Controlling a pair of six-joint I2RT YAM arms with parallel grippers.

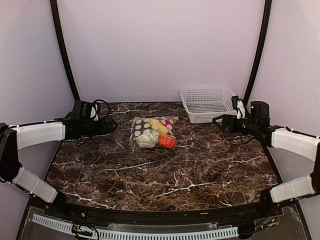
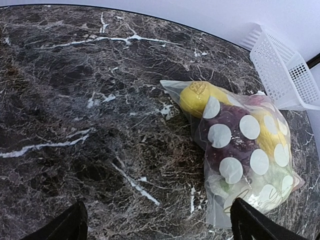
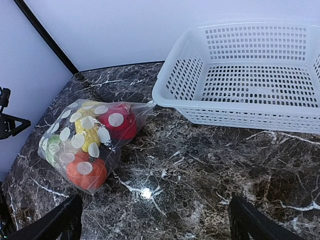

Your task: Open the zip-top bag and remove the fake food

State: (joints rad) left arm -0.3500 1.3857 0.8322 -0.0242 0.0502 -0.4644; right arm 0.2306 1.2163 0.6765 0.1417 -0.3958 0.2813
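Observation:
Next, my left gripper grabs the zip-top bag by its nearer far-edge corner (image 1: 134,120) (image 2: 169,86), and the opposite corner stays free for my right gripper to open the bag.
The zip-top bag (image 1: 152,132) lies flat on the dark marble table (image 1: 200,170), clear with pale dots, full of fake food. Through the plastic I see yellow pieces (image 2: 232,135), a white-green piece (image 1: 147,138), a red piece (image 3: 120,122) and an orange piece (image 3: 86,170). My left gripper (image 1: 111,123) hovers left of the bag, open and empty. My right gripper (image 1: 220,121) hovers right of the bag, open and empty. In the wrist views only the dark fingertips (image 2: 252,222) (image 3: 250,222) show at the bottom corners.
A white lattice basket (image 1: 207,103) stands at the back right of the table, empty; it also shows in the right wrist view (image 3: 250,80). Pale walls and dark curved posts (image 1: 64,50) ring the table.

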